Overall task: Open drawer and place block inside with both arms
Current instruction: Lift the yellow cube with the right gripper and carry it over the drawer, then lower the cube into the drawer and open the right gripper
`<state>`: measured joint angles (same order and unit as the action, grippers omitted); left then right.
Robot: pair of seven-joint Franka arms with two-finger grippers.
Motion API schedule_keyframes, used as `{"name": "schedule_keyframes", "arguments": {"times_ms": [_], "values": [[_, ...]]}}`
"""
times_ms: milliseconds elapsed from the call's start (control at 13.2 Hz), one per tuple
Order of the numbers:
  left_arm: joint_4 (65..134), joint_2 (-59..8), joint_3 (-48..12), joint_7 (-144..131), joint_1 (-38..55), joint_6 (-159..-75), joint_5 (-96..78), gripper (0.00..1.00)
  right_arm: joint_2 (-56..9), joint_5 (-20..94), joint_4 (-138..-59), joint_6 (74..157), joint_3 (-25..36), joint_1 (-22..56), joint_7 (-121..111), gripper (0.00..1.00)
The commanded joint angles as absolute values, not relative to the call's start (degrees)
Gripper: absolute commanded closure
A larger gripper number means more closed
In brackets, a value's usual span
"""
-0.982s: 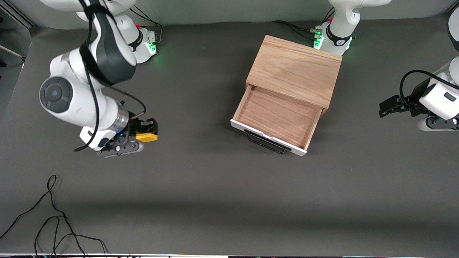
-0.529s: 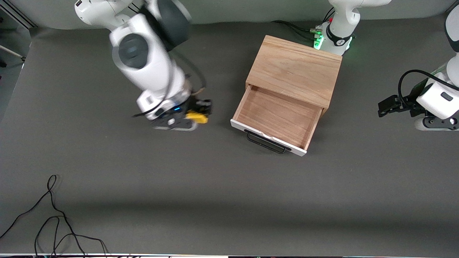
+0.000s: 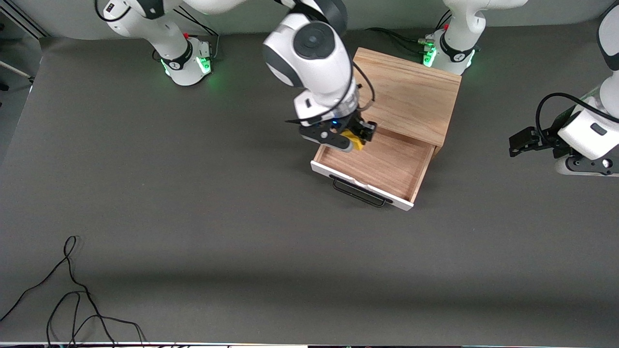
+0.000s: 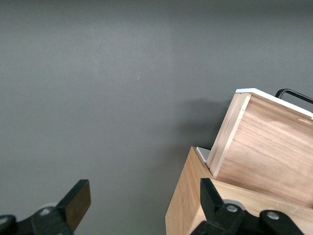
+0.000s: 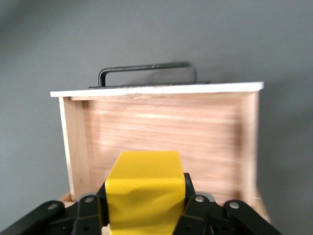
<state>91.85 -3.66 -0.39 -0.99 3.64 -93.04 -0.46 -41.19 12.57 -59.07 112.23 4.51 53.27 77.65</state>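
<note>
My right gripper lowers the yellow block before releasing it, since the block still hangs high above the drawer's bottom.
The light-wood cabinet stands toward the left arm's end of the table. Its drawer is pulled open, with a white front panel and a black wire handle. My right gripper is shut on the yellow block and holds it over the open drawer, near the cabinet's opening. In the right wrist view the block sits between the fingers above the drawer floor. My left gripper is open and empty and waits off the cabinet's side. The left wrist view shows the cabinet and the drawer's side.
A loose black cable lies on the dark table near the front camera at the right arm's end. The two arm bases stand along the table's edge farthest from that camera.
My right gripper has carried the yellow block from the right arm's end of the table across to above the open drawer. The left arm has barely moved.
</note>
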Motion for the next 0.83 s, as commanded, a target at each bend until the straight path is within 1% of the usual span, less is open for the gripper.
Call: {"name": "schedule_keyframes", "arguments": {"times_ms": [0,151,302,378,453,529,756], "values": [[93.34,-1.93,-0.09,0.43,4.22,-92.90,0.44,0.00,-46.48,13.01,-55.37,114.87,4.66,54.14,81.12,0.84],[93.34,-1.93,-0.09,1.58,4.13,-92.46,0.44,0.00,-48.86,12.75,-55.37,115.66,3.00,54.23,80.95,0.84],[93.34,-1.85,-0.09,1.58,4.13,-92.37,0.53,0.00,-50.27,12.57,-55.37,116.01,2.99,54.23,80.42,0.82],[93.25,-1.76,-0.09,1.58,4.13,-92.37,0.53,0.00,-50.45,12.57,-55.46,116.02,2.99,54.14,80.33,0.76],[93.16,-1.76,-0.09,1.58,4.13,-92.11,0.53,0.00,-50.88,12.57,-55.46,116.02,3.08,54.14,79.98,0.65],[93.16,-1.76,-0.09,1.58,4.13,-92.20,0.44,0.00,-51.58,12.57,-55.55,116.19,3.08,54.14,79.89,0.62],[93.25,-2.11,-0.18,1.58,4.31,-92.11,0.44,0.00,-53.17,10.65,-55.72,117.16,2.99,54.75,79.72,0.58]]}}
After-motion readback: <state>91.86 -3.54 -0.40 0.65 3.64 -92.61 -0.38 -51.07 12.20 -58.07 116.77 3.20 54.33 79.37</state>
